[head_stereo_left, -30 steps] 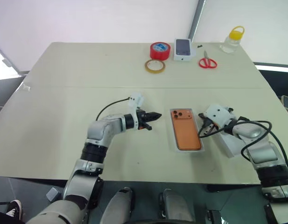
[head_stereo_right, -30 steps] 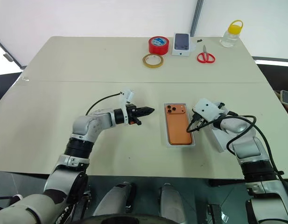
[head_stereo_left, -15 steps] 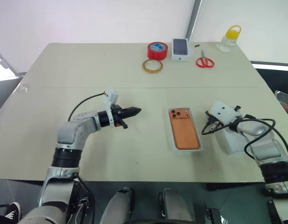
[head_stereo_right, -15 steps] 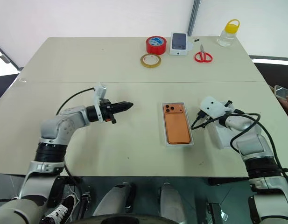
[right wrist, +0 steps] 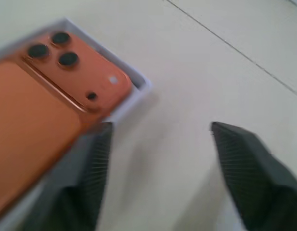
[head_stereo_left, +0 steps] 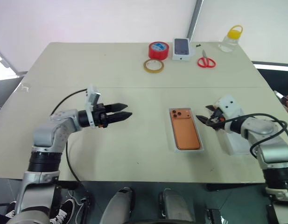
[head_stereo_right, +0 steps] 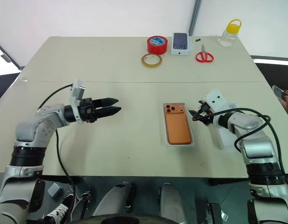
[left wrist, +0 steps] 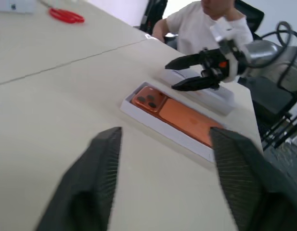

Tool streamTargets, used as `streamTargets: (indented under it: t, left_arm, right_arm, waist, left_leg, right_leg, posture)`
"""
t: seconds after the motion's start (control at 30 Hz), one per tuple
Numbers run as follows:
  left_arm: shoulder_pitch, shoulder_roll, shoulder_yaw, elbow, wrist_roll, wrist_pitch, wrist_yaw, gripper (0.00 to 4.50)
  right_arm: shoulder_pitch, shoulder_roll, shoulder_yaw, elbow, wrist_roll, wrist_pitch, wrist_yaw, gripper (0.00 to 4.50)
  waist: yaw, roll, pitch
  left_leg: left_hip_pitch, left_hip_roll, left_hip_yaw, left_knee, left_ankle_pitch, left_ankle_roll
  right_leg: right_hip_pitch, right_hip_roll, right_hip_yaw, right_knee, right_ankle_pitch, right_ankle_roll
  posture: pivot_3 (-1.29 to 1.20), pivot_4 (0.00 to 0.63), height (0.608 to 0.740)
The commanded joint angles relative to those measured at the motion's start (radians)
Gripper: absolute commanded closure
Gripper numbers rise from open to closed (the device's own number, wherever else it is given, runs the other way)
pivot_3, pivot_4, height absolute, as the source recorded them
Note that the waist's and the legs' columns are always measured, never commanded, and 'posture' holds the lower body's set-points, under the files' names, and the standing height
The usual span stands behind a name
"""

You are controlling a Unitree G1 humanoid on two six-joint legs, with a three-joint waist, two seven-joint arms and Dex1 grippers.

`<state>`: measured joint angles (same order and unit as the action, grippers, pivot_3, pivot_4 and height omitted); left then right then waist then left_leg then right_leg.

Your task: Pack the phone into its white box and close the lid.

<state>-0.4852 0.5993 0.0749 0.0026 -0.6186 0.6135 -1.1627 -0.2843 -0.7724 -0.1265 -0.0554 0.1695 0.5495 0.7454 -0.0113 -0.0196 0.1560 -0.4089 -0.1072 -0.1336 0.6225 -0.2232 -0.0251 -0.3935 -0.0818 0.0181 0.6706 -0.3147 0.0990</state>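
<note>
My fingers are above the table beside the white box. My right gripper should move toward the lid before it closes on the lid's side [head_stereo_left: 228,145].
The orange phone [head_stereo_left: 185,135] lies camera side up inside the white box [head_stereo_left: 173,138] near the middle of the table. My left gripper [head_stereo_left: 128,110] hovers open well to the left of the box, pointing toward it. Just right of the box's far end, my right gripper [head_stereo_left: 203,114] is open with nothing between its fingers. The lid [head_stereo_left: 233,145] rests on the table under my right forearm, partly hidden by it. The left wrist view shows the phone [left wrist: 184,111], the box [left wrist: 137,107] and my right gripper [left wrist: 173,74] above the lid [left wrist: 219,98].
Along the far edge sit a red tape roll [head_stereo_left: 159,49], a tan tape ring [head_stereo_left: 154,65], a small white box picturing a dark phone [head_stereo_left: 182,48], red scissors [head_stereo_left: 206,61] and a yellow-capped bottle [head_stereo_left: 230,39]. A person [left wrist: 202,29] sits beyond the table's right side.
Both grippers have gone from shut to open. My left arm has swung left, away from the box. My right gripper has lifted slightly and rolled beside the box.
</note>
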Motion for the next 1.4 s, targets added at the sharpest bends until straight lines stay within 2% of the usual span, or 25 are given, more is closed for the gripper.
streamTargets:
  t: [0.03,0.17,0.33,0.73,0.87,1.13,1.4]
  left_arm:
    - [0.015,0.044,0.011,-0.051,0.0,-0.062,-0.068,0.23]
    - [0.039,0.059,-0.01,-0.058,0.036,-0.177,-0.125,0.23]
    - [0.08,0.079,-0.046,-0.08,0.055,-0.261,-0.215,0.23]
    - [0.101,0.057,-0.078,-0.079,0.078,-0.337,-0.211,0.23]
    - [0.125,0.046,-0.085,-0.104,0.073,-0.327,-0.189,0.23]
    - [0.124,0.031,-0.087,-0.114,0.076,-0.333,-0.161,0.23]
    - [0.139,0.035,-0.083,-0.124,0.075,-0.335,-0.151,0.23]
  right_arm:
    - [0.021,-0.055,-0.054,-0.111,0.038,0.082,0.018,0.58]
    - [0.035,-0.098,-0.078,-0.152,0.058,0.194,0.012,0.58]
    - [0.107,-0.147,-0.045,-0.246,0.054,0.34,-0.002,0.58]
    - [0.017,-0.135,-0.056,-0.313,0.118,0.759,-0.108,0.58]
    - [-0.065,-0.139,-0.075,-0.296,0.149,0.925,-0.131,0.58]
    - [-0.137,-0.072,-0.077,-0.275,0.16,1.034,-0.206,0.58]
    - [-0.111,-0.058,-0.077,-0.25,0.158,1.031,-0.254,0.58]
  waist:
    - [-0.001,0.0,0.0]
    - [-0.003,0.001,0.0]
    - [0.001,0.001,0.0]
    - [0.001,0.002,0.001]
    - [-0.003,0.003,0.001]
    - [0.0,0.003,0.002]
    - [-0.001,0.004,0.002]
  left_leg:
    - [0.0,0.0,0.0,0.0,0.0,0.0]
    - [0.0,0.0,0.0,-0.001,-0.002,0.003]
    - [0.0,0.001,0.0,-0.002,-0.002,0.003]
    - [0.0,0.001,0.0,-0.002,-0.003,0.006]
    - [0.0,0.001,0.0,-0.002,-0.003,0.006]
    - [-0.001,0.001,0.0,-0.002,-0.003,0.006]
    - [-0.001,0.001,0.0,-0.001,-0.003,0.006]
  right_leg:
    - [0.0,0.0,0.0,0.0,0.0,0.0]
    - [0.0,0.0,0.0,0.0,0.0,-0.001]
    - [0.0,0.0,0.0,-0.002,0.0,-0.001]
    - [0.0,0.0,0.0,-0.003,0.001,-0.001]
    - [0.0,0.0,0.0,-0.003,0.001,-0.001]
    - [0.0,0.0,-0.001,-0.003,0.001,-0.001]
    - [0.0,0.0,0.0,-0.003,0.001,0.0]
  posture:
    - [0.0,0.15,0.74]
    - [0.0,0.15,0.74]
    - [0.0,0.15,0.74]
    - [0.0,0.15,0.74]
    - [0.0,0.15,0.74]
    - [0.0,0.15,0.74]
    - [0.0,0.15,0.74]
